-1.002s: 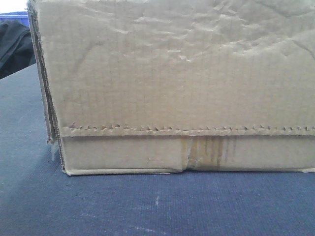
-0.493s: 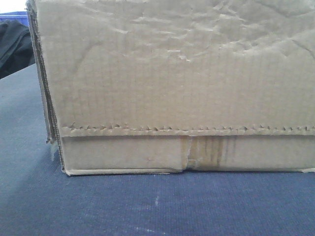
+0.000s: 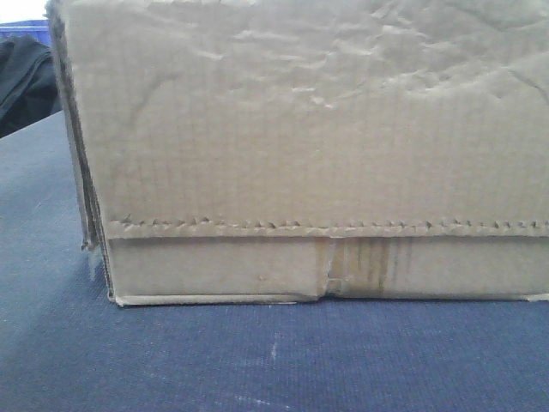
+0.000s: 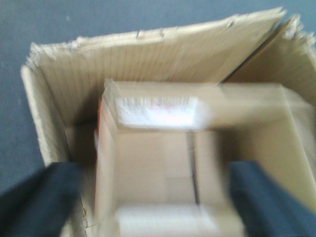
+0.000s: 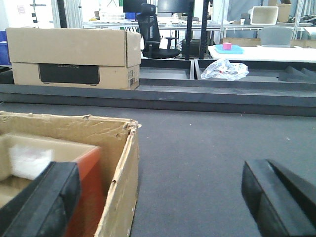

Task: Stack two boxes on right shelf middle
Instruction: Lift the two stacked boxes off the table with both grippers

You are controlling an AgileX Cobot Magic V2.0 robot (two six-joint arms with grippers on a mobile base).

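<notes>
I next need to grab the open carton by its side's top edge (image 5: 129,136) with my right gripper, to carry the boxes to the shelf.
A large brown wrinkled carton (image 3: 300,154) with a serrated flap edge and a yellowed tape strip fills the front view, with no gripper visible there. In the blurred left wrist view the carton (image 4: 148,54) is open-topped and holds a smaller cardboard box (image 4: 158,148) with a white label. My left gripper (image 4: 155,197) is above it, fingers spread, the right one over the smaller box. My right gripper (image 5: 160,197) is wide open, astride the carton's right wall (image 5: 121,192); its left finger is over the inside. The smaller box's red side (image 5: 86,197) shows there. The steel shelf is out of view.
The carton stands on a dark blue-grey cloth surface (image 3: 274,360). Beyond, a second cardboard box (image 5: 74,57) sits on a dark ledge. A plastic bag (image 5: 224,69), an office chair (image 5: 153,34) and a white table (image 5: 266,52) are farther back.
</notes>
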